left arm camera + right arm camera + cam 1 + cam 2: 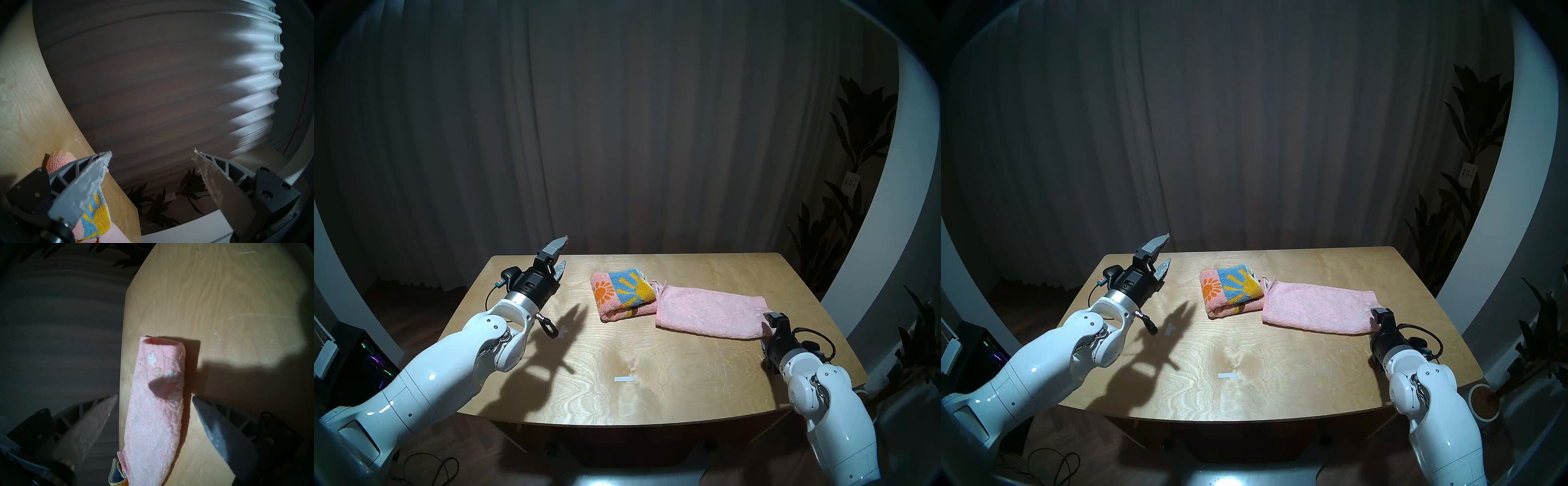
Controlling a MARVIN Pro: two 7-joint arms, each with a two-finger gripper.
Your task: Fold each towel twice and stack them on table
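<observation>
The pink towel's long strip (711,312) lies flat on the table. Next, my right gripper grabs its near end (767,313) across the width.
On the table (653,390) the sunflower towel (622,293) lies folded into a thick bundle at the far middle. Touching its right edge, the plain pink towel (711,312) lies folded into a long strip that runs toward the right. My right gripper (768,320) is at the strip's right end. In the right wrist view its jaws stand open with the pink towel (156,412) between the fingers (95,421), which do not press on it. My left gripper (563,253) hovers open and empty above the far left of the table, left of the sunflower towel (96,218).
Small white tape marks (623,379) (562,331) lie on the near and left parts of the tabletop. A dark curtain (619,135) hangs behind the table. Tall plants (843,203) stand to the right, and a computer case (365,359) sits on the floor at the left.
</observation>
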